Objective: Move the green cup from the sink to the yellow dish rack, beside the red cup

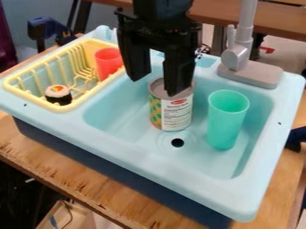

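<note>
My gripper grips the green cup by its upper rim next, since the cup's opening is wider than the gap between my open fingers.
The black gripper (156, 80) hangs over the back of the light blue sink (128, 129), open, its two fingers spread apart. A can (177, 109) with a label stands upright in the basin, just below and behind the right finger, which hides part of its top. Whether finger and can touch, I cannot tell. To the can's right a green cup (227, 123) is upright in the basin. On the left, a yellow dish rack (74, 105) holds a red cup (108, 62) and a toy sushi roll (58, 95).
A grey faucet (250, 74) rises at the sink's back right corner. The drain hole (177, 142) lies in front of the can. The sink's raised rim surrounds the basin, and a wooden table (78, 172) supports it.
</note>
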Tool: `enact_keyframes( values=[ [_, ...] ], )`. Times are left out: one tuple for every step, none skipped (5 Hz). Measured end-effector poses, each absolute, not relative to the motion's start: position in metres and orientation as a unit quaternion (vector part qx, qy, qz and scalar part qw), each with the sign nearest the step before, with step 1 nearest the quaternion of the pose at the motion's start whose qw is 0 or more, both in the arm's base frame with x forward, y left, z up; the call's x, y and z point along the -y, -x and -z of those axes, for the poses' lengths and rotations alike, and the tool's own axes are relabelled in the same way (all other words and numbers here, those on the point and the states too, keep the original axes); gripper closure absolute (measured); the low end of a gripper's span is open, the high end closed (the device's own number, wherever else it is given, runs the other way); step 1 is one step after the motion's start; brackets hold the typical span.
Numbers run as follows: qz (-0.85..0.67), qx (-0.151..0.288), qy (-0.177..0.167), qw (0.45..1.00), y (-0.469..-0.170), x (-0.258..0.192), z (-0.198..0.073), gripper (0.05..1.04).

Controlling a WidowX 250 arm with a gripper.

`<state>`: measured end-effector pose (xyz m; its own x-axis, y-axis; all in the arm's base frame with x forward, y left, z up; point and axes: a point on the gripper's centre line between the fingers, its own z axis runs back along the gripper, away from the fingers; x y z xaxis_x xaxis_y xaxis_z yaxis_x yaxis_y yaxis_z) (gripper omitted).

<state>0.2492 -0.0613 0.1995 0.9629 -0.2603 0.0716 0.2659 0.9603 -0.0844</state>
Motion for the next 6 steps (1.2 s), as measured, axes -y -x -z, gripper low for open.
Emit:
enact_keyframes(
  values=[
    [0.132,0.016,0.046,0.99,-0.249,0.062,-0.192,0.081],
    [0.126,0.019,0.061,0.99,-0.269,0.073,-0.183,0.081],
    [0.15,0.024,0.069,0.986,-0.288,0.093,-0.176,0.081],
    [0.159,0.031,0.07,0.984,-0.304,0.1,-0.176,0.081],
    [0.166,0.024,0.062,0.984,-0.31,0.113,-0.172,0.081],
    [0.159,0.016,0.055,0.986,-0.319,0.117,-0.164,0.081]
  ],
)
